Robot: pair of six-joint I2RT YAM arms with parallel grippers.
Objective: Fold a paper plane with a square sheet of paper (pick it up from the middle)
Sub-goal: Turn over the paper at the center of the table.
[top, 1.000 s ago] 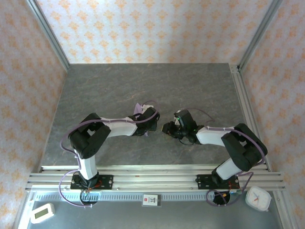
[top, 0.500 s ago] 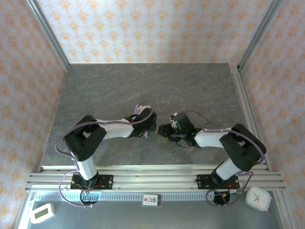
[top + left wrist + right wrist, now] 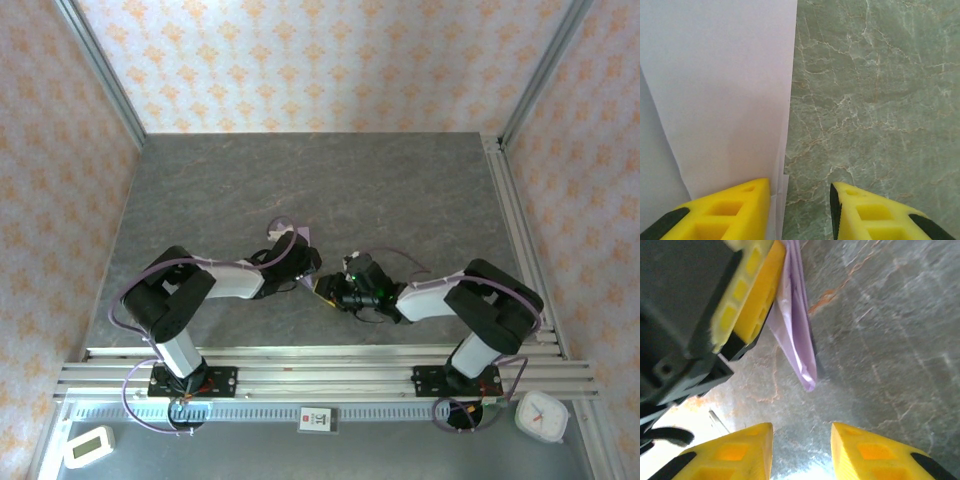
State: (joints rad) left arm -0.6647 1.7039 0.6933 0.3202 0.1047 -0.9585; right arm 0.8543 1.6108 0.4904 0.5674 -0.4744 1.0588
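My right gripper should next pinch the folded paper by its pointed tip (image 3: pixel 310 286) (image 3: pixel 808 380), so it can lift the paper and turn it over.
The square sheet of paper (image 3: pixel 725 85) is pale lilac, folded, with a straight edge running down to my left gripper (image 3: pixel 800 185). That gripper's left finger lies against the paper; its right finger is over bare table, so the jaws stand apart. In the right wrist view the folded paper (image 3: pixel 797 340) lies on the table beside the left gripper's yellow finger (image 3: pixel 755 290), its tip pointing down the picture. My right gripper (image 3: pixel 801 426) is open a little short of that tip, nothing between its fingers. From above, the left gripper (image 3: pixel 303 272) and right gripper (image 3: pixel 322 290) nearly meet, with lilac paper (image 3: pixel 299 237) showing behind them.
Grey marble-patterned table (image 3: pixel 400 190) stretches away behind the arms. Aluminium rails (image 3: pixel 320 365) run along the near edge. A white timer (image 3: pixel 88 445) and a small clock (image 3: pixel 541 415) lie below the rails. Patterned walls enclose the table on three sides.
Both grippers have shifted left and nearer to the rails. The right gripper has closed in on the left one. The paper has stayed about where it was.
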